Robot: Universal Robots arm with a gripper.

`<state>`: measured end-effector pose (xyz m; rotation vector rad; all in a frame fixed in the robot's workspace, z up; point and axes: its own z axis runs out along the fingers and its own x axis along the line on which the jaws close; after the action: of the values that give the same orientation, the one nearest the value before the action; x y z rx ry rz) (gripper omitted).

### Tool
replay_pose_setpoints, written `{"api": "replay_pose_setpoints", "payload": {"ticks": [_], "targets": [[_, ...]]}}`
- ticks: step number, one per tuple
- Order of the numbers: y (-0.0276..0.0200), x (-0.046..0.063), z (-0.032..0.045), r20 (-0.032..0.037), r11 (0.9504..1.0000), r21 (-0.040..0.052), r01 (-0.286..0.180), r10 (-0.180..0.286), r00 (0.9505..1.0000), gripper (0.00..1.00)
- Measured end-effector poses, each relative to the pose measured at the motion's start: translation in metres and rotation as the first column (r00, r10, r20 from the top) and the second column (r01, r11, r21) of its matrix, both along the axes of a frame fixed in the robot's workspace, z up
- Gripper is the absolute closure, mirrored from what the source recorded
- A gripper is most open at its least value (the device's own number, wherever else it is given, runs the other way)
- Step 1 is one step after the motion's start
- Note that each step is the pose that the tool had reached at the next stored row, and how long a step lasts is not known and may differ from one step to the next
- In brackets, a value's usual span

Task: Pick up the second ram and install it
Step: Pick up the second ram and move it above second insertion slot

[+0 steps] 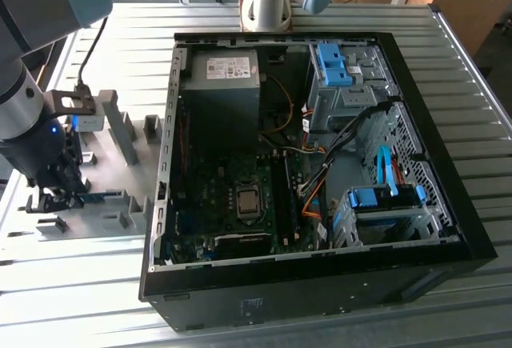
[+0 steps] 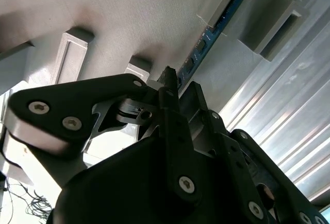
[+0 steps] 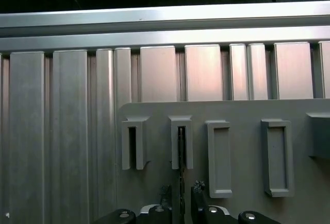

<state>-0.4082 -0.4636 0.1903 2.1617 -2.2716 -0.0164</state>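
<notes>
The robot's gripper needs to grab the ram next by the bare part (image 3: 182, 195) that stands away from the slot block (image 3: 181, 141), because the slot block covers the ram's far end.
The second ram (image 1: 102, 198) is a thin blue stick standing on edge in the slotted holders of a grey fixture plate (image 1: 120, 174), at the exterior view's left beside the computer case. In the second wrist view the ram (image 2: 206, 38) runs away from my fingers. The first wrist view shows it edge-on (image 3: 181, 152), held by a grey slot block (image 3: 181, 141). My gripper (image 3: 181, 189) is down at the ram's near end. It is open, with one fingertip on each side of the stick and a small gap to both. The exterior view has the gripper (image 1: 60, 196) low over the plate.
The open black computer case (image 1: 448, 228) lies on the ribbed aluminium table (image 1: 72, 284). Inside are the motherboard (image 1: 240, 200), dark memory slots (image 1: 284, 196), a power supply (image 1: 220, 84) and light-blue drive brackets (image 1: 332, 64). Several grey holder blocks (image 1: 120, 128) stand on the fixture plate.
</notes>
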Motion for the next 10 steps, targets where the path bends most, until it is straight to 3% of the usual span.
{"api": "replay_pose_setpoints", "payload": {"ticks": [10], "targets": [[0.0008, 0.0001, -0.0008, 0.0, 1.0, -0.0004, 0.0, 0.0, 1.0, 0.71]]}}
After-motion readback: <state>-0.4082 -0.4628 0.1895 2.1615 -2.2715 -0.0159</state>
